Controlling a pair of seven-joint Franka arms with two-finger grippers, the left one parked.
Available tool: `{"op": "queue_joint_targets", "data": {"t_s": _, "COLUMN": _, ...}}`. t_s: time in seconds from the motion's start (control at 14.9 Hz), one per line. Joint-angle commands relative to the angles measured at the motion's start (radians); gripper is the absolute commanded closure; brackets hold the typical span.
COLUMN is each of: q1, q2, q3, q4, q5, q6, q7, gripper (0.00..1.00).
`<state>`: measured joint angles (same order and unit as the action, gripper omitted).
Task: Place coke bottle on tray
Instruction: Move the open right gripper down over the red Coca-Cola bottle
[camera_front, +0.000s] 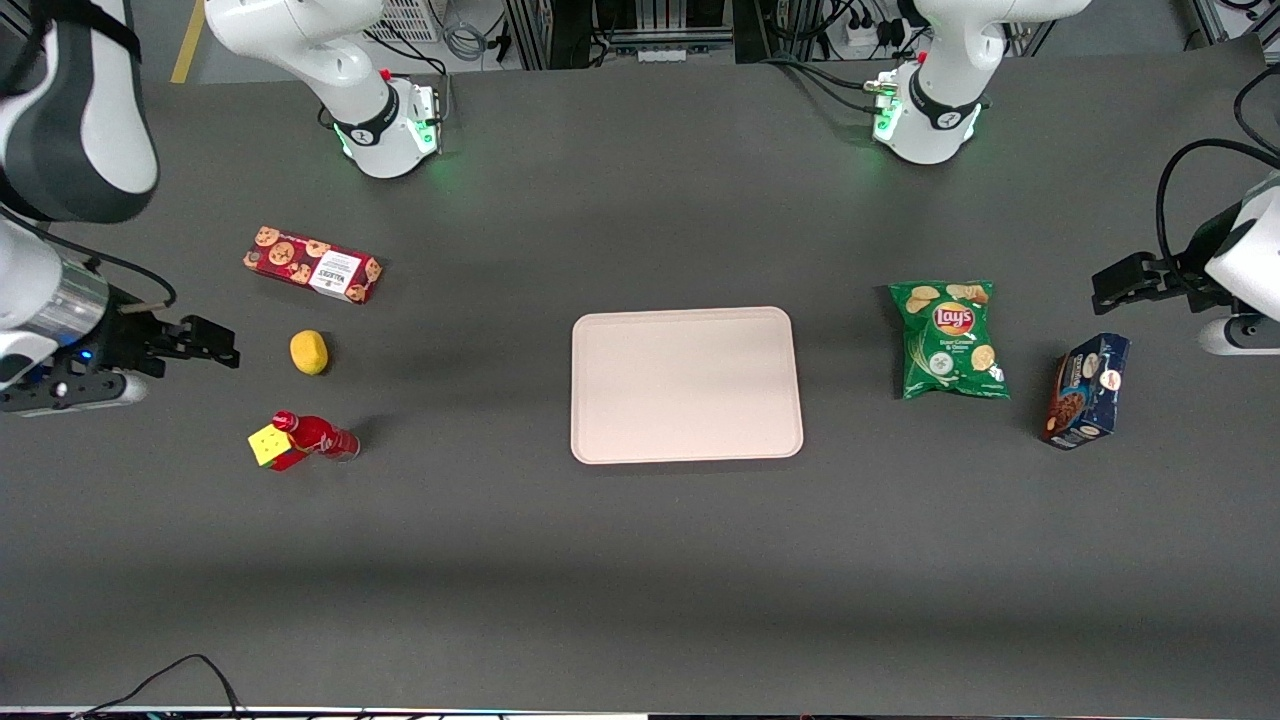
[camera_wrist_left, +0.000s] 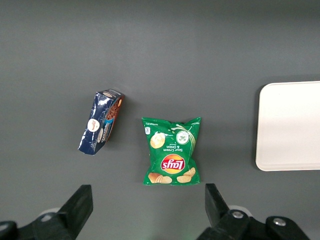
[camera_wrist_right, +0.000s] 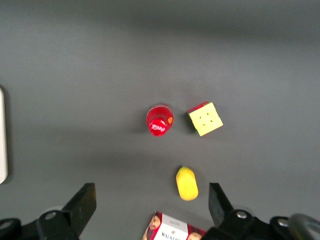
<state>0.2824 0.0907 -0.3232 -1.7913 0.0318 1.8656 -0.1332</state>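
The coke bottle needs to go on the tray (camera_front: 686, 385), so my gripper should next grab the bottle by its red body (camera_front: 320, 437).
The coke bottle (camera_front: 318, 435) stands upright on the dark table toward the working arm's end, its red cap up; the right wrist view looks down on the bottle (camera_wrist_right: 159, 121). The tray (camera_front: 686, 385) lies flat at the table's middle with nothing on it, and only its rim edge (camera_wrist_right: 2, 135) shows in the right wrist view. My gripper (camera_front: 222, 345) hangs above the table, farther from the front camera than the bottle and apart from it. It is open (camera_wrist_right: 151, 195), with nothing between its fingers.
A yellow-faced puzzle cube (camera_front: 268, 446) sits right beside the bottle. A yellow lemon (camera_front: 309, 352) and a red cookie box (camera_front: 313, 264) lie farther from the front camera. A green chips bag (camera_front: 948, 338) and a blue box (camera_front: 1087, 390) lie toward the parked arm's end.
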Motion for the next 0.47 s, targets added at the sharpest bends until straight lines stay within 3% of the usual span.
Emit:
{"op": "queue_joint_targets", "data": {"t_s": 0.0, "q1": 0.011, "q2": 0.006, "q3": -0.005, "q4": -0.129, "q5": -0.016, "q6": 0.177, "q7": -0.011, "gripper": 0.0}}
{"op": "queue_joint_targets", "data": {"t_s": 0.4, "q1": 0.006, "q2": 0.081, "q3": -0.004, "q4": -0.267, "q5": -0.013, "q6": 0.431, "q7": -0.062, "gripper": 0.0}}
